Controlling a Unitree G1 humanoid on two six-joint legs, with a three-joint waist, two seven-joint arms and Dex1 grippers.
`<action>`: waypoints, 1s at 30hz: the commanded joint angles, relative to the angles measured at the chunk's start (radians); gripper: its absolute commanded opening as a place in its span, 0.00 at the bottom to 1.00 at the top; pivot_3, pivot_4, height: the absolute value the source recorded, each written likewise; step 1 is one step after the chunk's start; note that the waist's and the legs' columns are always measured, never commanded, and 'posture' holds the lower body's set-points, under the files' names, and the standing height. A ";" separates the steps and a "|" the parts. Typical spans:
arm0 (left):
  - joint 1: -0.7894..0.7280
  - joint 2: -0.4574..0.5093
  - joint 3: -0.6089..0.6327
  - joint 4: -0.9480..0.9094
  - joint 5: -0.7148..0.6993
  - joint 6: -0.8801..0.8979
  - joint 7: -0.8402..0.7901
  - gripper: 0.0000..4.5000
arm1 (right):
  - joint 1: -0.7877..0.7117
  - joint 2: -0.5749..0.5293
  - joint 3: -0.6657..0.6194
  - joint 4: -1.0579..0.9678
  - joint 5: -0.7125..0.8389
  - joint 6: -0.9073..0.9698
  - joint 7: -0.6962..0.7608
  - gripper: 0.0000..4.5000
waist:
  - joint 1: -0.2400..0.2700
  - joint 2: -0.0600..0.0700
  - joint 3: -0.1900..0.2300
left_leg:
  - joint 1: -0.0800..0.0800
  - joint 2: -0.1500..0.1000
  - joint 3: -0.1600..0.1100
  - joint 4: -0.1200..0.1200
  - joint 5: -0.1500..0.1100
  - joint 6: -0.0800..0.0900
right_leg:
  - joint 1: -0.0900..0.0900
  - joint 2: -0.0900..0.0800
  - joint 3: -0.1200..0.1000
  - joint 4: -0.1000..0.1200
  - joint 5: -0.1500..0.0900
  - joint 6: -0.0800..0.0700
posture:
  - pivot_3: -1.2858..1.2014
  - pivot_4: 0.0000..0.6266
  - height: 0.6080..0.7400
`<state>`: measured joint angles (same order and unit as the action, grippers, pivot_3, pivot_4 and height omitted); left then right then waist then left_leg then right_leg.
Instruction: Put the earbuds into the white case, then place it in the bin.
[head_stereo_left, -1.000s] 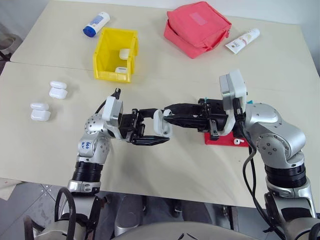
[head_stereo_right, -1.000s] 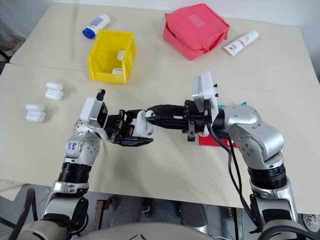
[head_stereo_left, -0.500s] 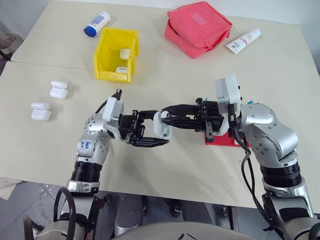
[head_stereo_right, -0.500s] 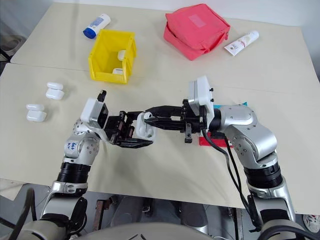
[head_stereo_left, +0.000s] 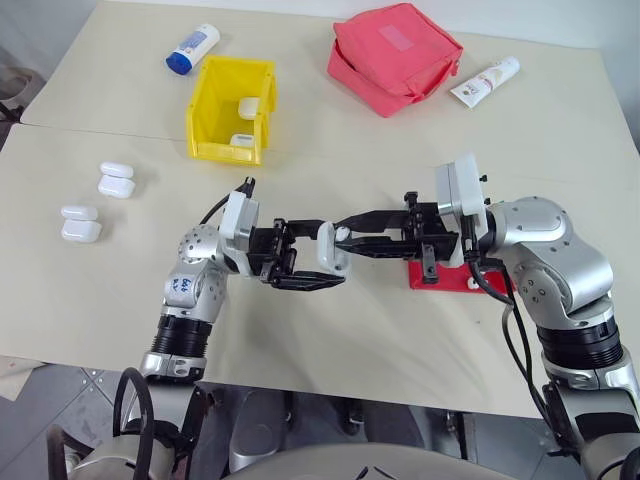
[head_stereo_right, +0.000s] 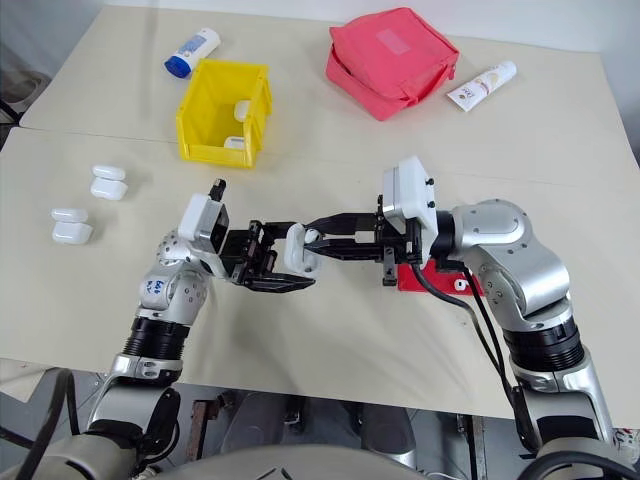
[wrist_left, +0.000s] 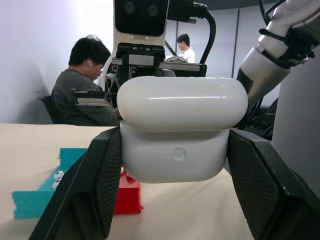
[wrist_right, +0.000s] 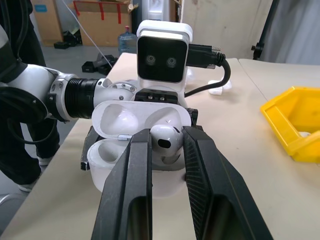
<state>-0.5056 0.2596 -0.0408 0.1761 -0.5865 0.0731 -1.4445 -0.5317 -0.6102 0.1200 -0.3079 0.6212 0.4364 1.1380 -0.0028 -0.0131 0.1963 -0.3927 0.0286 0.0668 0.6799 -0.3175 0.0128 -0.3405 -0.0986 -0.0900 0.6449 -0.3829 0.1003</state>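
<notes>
My right gripper should open now: the earbud is partly inside the open well, so the earbud would settle in the case.
The white case (head_stereo_left: 328, 248) is held above the table's middle, with my left gripper (head_stereo_left: 322, 254) shut on its lower half. Its lid (wrist_right: 131, 116) stands open in the right wrist view. My right gripper (head_stereo_left: 345, 240) reaches in from the right, shut on one of the earbuds (wrist_right: 163, 135). That earbud sits right at the case's open well, partly inside it. The yellow bin (head_stereo_left: 210, 100) stands at the back left with two white cases lying in it.
A red tray (head_stereo_left: 455, 280) lies under my right arm, with a blue tray (wrist_left: 35, 200) holding small earbuds beside it. Two white cases (head_stereo_left: 116, 180) (head_stereo_left: 80, 224) with open lids rest at the left. A red pouch (head_stereo_left: 395, 55), a tube (head_stereo_left: 485, 80) and a bottle (head_stereo_left: 193, 48) lie along the back.
My right wrist has rolled a little while keeping the earbud at the open case. The left gripper holds the case in about the same place.
</notes>
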 joint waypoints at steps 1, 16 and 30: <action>-0.045 -0.004 0.065 -0.021 -0.043 -0.048 0.014 0.62 | 0.020 -0.030 0.046 0.015 -0.023 0.035 0.047 0.11 | 0.000 0.000 0.000 | 0.000 0.000 0.000 0.000 0.000 0.000 | 0.000 0.000 0.000 0.000 0.000 0.000 | 0.52 0.24 1.00; -0.050 0.005 0.056 0.047 -0.001 -0.077 0.011 0.62 | -0.067 0.009 -0.042 -0.003 0.027 0.082 -0.028 0.47 | 0.001 0.000 0.000 | 0.000 0.000 0.000 0.000 0.000 0.000 | 0.000 0.000 0.000 0.000 0.000 0.000 | 0.52 0.24 1.00; -0.047 0.009 0.045 0.076 0.015 -0.092 0.012 0.62 | -0.026 -0.115 -0.163 0.036 -0.013 0.090 -0.054 0.47 | 0.001 0.000 0.000 | 0.000 0.000 0.000 0.000 0.000 0.000 | 0.000 0.000 0.000 0.000 0.000 0.000 | 0.52 0.24 1.00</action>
<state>-0.5409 0.2702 -0.0003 0.2545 -0.5742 -0.0026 -1.4330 -0.5665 -0.7018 0.0172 -0.2604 0.6076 0.5254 1.1023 -0.0017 -0.0131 0.1964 -0.3931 0.0283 0.0667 0.6802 -0.3175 0.0128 -0.3405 -0.0989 -0.0903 0.6449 -0.3829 0.1003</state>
